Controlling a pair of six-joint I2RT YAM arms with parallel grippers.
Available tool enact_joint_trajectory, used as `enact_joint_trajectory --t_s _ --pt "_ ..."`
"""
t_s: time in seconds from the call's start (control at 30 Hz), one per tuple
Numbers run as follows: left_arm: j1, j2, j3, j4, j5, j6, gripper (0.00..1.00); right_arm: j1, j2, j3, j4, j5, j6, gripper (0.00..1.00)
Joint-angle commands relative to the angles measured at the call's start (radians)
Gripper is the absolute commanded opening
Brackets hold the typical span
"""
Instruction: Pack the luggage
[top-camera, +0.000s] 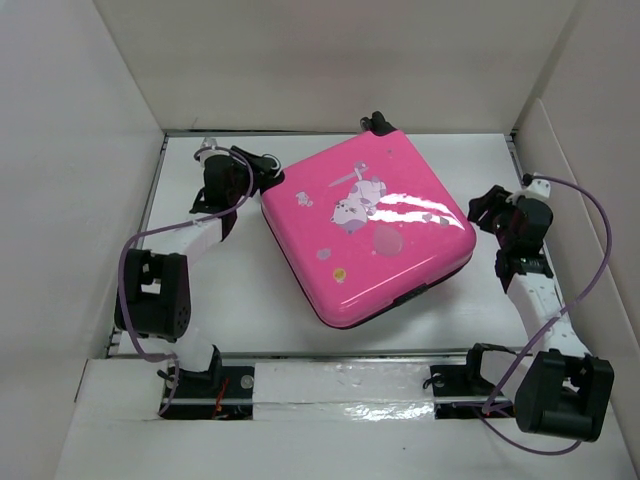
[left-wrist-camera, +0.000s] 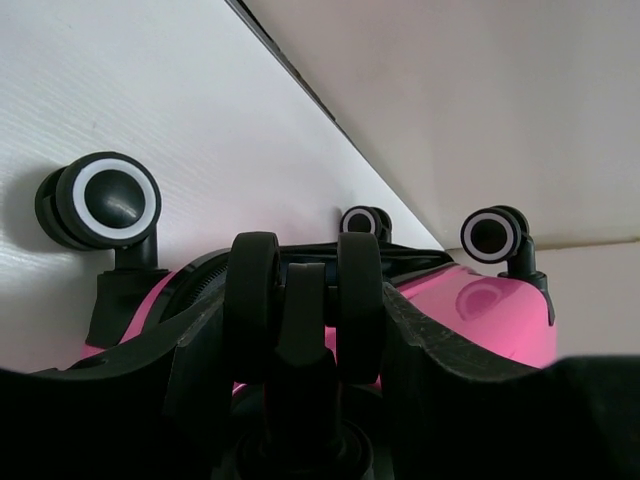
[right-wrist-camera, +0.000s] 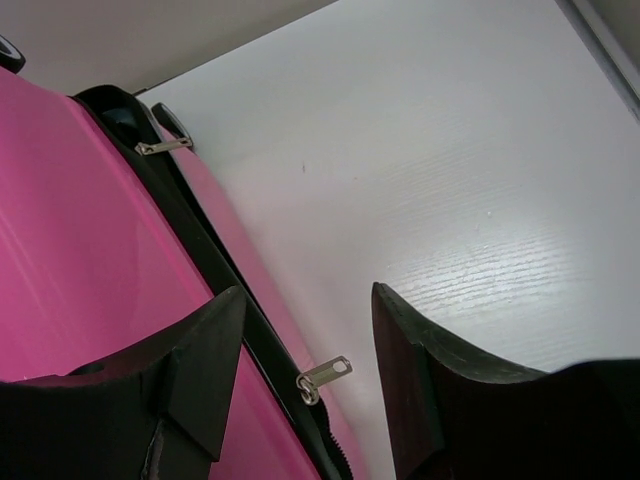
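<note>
My left gripper's fingers are closed around the black wheel (top-camera: 270, 174) (left-wrist-camera: 303, 290). The luggage's upper shell would come up at its back corner if I lifted my gripper now.
The hot-pink luggage (top-camera: 365, 225) lies unzipped, with its lid slightly raised, in the middle of the white table, turned at an angle, with its cartoon print facing up. My left gripper (top-camera: 262, 172) is at its back left corner. In the left wrist view it (left-wrist-camera: 305, 300) is shut on a black double wheel (left-wrist-camera: 303, 290) of the luggage. Other wheels (left-wrist-camera: 108, 200) stick out beside it. My right gripper (top-camera: 480, 212) is at the luggage's right corner. In the right wrist view it (right-wrist-camera: 308, 295) is open, with a metal zipper pull (right-wrist-camera: 325, 378) between its fingers, untouched. A second pull (right-wrist-camera: 160, 147) lies further along the zipper.
White walls (top-camera: 90, 150) enclose the table on the left, back and right. A raised white ledge (top-camera: 340, 385) runs along the near edge between the arm bases. Purple cables (top-camera: 600, 240) loop beside each arm.
</note>
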Motion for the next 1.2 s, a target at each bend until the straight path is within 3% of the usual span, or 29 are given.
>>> enact_joint_trajectory --t_s 0.0,0.1,0.23,0.47,0.57,0.8,0.9,1.07,1.17 --pt "-0.015 -0.13 0.124 0.041 0.107 -0.01 0.0 -0.002 0.005 -0.024 0.022 -0.045 -0.01 0.59" --pt "-0.015 -0.14 0.188 -0.008 0.146 -0.009 0.0 -0.024 0.013 -0.022 0.024 -0.061 -0.01 0.62" --pt "0.005 -0.132 0.25 -0.023 0.225 -0.05 0.0 -0.071 0.028 -0.013 0.033 -0.1 -0.006 0.82" --pt "0.024 -0.051 0.428 -0.133 0.219 -0.058 0.0 -0.091 0.089 0.019 0.041 -0.172 0.008 0.85" --pt "0.024 0.006 0.459 -0.107 0.284 -0.125 0.0 -0.091 0.117 0.03 0.034 -0.177 0.005 0.9" --pt "-0.001 -0.081 0.414 -0.062 0.332 -0.205 0.0 -0.102 0.167 0.053 0.045 -0.189 0.011 1.0" --pt "-0.001 -0.153 0.344 -0.037 0.346 -0.225 0.0 -0.102 0.184 0.071 0.054 -0.215 0.019 1.0" --pt "-0.01 -0.279 0.103 0.121 0.392 -0.346 0.0 -0.102 0.25 0.085 0.086 -0.267 0.014 1.0" --pt "-0.024 -0.301 0.072 0.148 0.416 -0.392 0.0 -0.102 0.307 0.101 0.086 -0.295 0.009 1.0"
